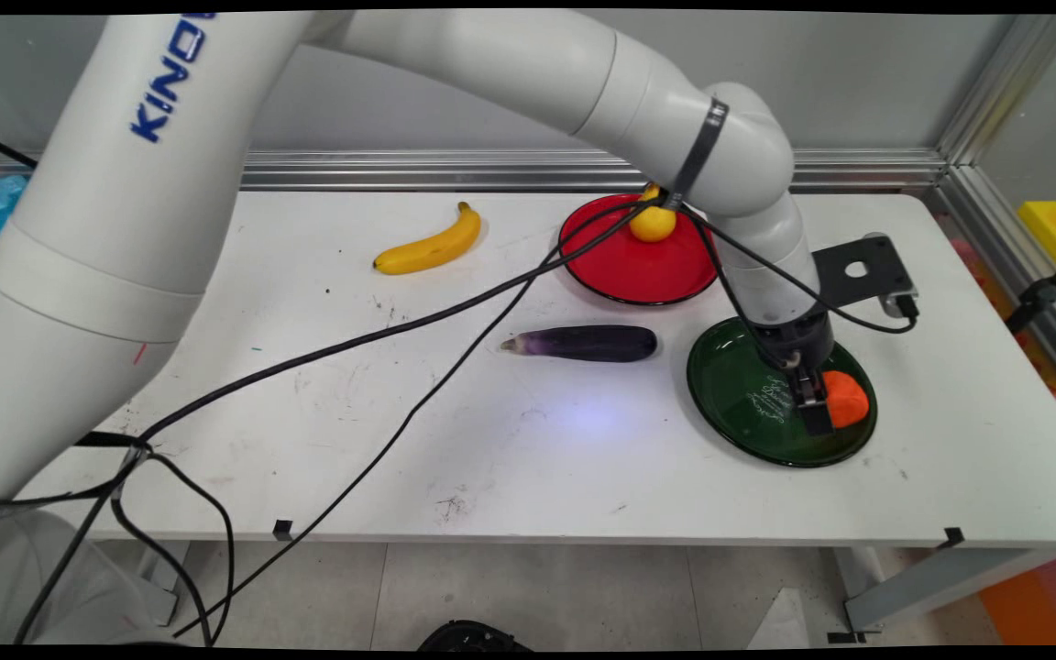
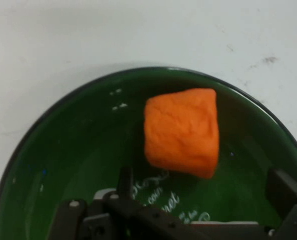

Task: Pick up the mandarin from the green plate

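Note:
My gripper takes hold of the block by its opposite flat sides next, to take the orange block (image 1: 849,400) out of the dark green plate (image 1: 739,387).
An orange block (image 2: 181,132) lies in a dark green plate (image 2: 63,165) with white lettering. My gripper (image 2: 203,182) hangs low over the plate, open, its two fingers standing wider apart than the block and not touching it. In the main view the gripper (image 1: 819,408) is at the right of the table, right beside the orange block (image 1: 849,400) on the green plate (image 1: 730,385).
A purple eggplant (image 1: 583,343) lies left of the green plate. Behind it a red plate (image 1: 629,266) holds a yellow fruit (image 1: 653,223). A banana (image 1: 430,244) lies at the back middle. Black cables (image 1: 400,330) trail across the table.

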